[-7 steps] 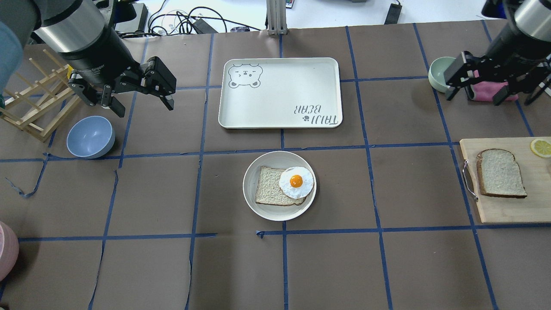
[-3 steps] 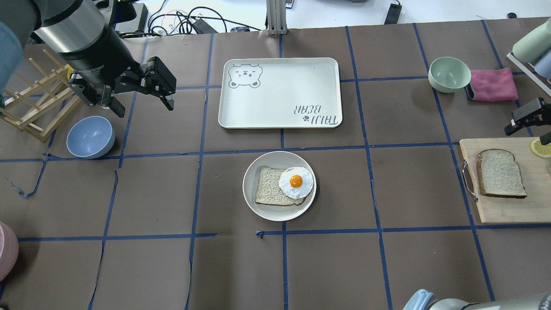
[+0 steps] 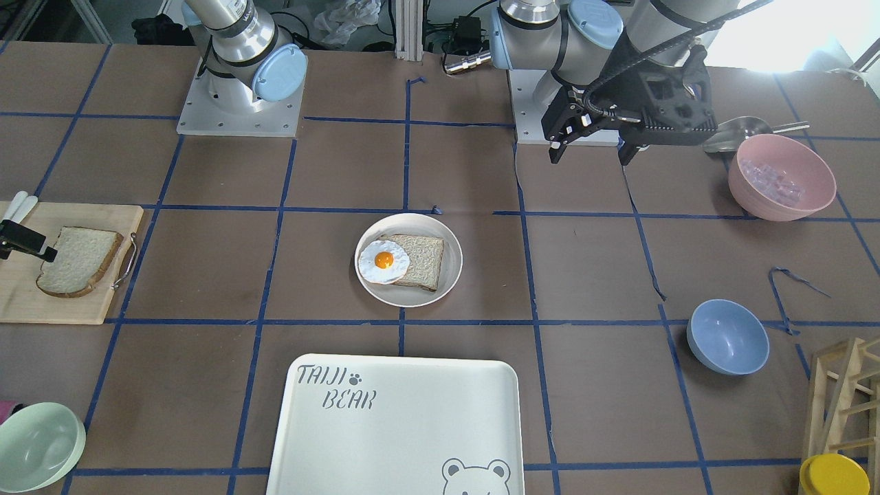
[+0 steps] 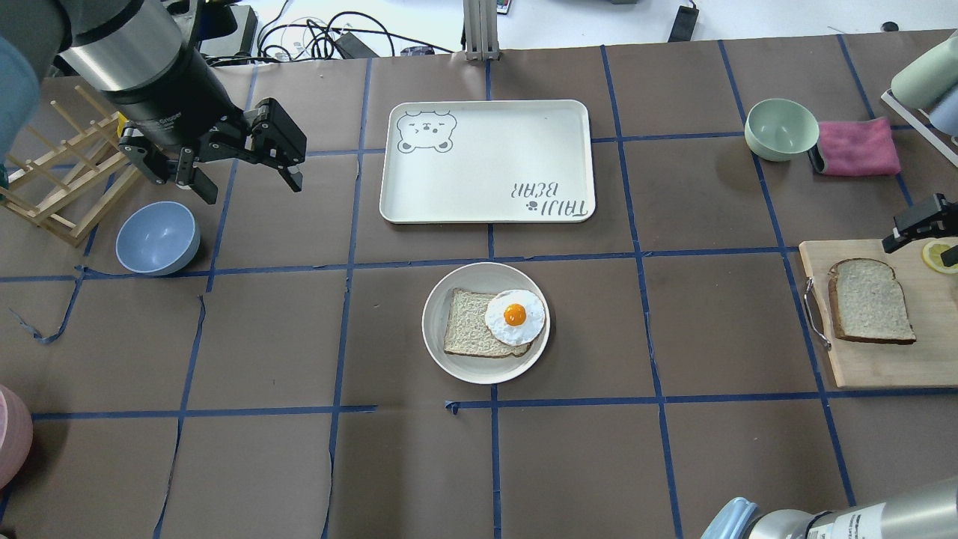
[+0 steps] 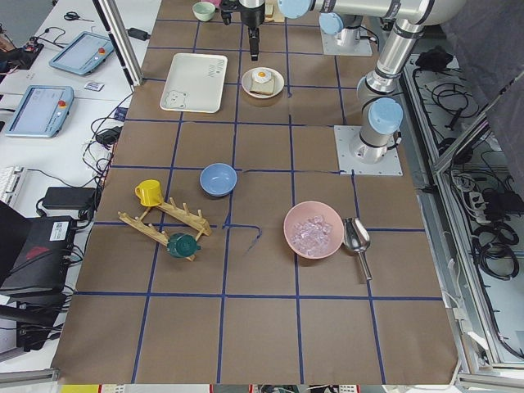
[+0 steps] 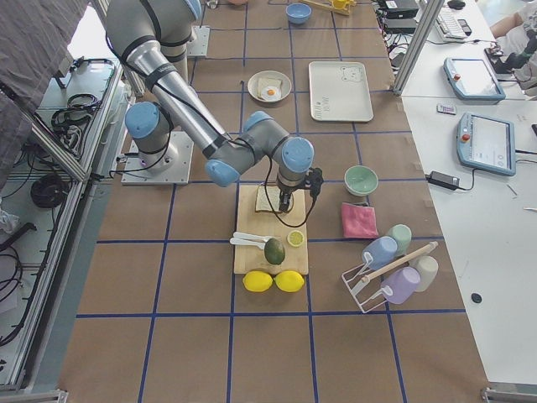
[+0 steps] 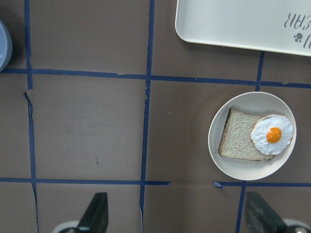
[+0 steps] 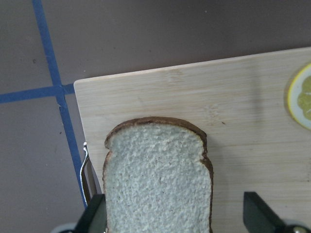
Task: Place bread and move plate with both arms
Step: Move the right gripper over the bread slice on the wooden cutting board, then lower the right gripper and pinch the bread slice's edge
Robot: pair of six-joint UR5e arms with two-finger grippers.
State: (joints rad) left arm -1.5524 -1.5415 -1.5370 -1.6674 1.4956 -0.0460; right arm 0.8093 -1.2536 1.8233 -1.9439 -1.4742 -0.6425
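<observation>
The bread needs to go on the plate point(image 3: 408, 260), so my right gripper needs to grab the bread by its crust edges next.
The bread point(image 4: 870, 301) lies flat on a wooden cutting board point(image 4: 883, 359) at the table's right, and also shows in the front view point(image 3: 77, 260). My right gripper point(image 4: 932, 239) is open and hovers over the bread on the board. In the right wrist view my right gripper point(image 8: 176, 216) has one finger on each side of the bread point(image 8: 158, 179), apart from it. The plate point(image 4: 438, 352) sits mid-table and holds a squarer slice with a fried egg point(image 4: 515, 316). My left gripper point(image 4: 251, 189) is open and empty, high at the far left, well away from the plate point(image 7: 216, 155).
The white "TAIJI BEAR" tray point(image 4: 486, 161) lies beyond the plate. A blue bowl point(image 4: 157, 238) and a wooden rack point(image 4: 60, 180) stand at the left. A green bowl point(image 4: 780, 129), a pink cloth point(image 4: 857, 147) and a lemon slice point(image 4: 935, 258) are near my right gripper.
My right arm has swung from beside the green bowl and pink cloth to the cutting board, and its gripper now hangs over the bread. My left arm has not moved.
</observation>
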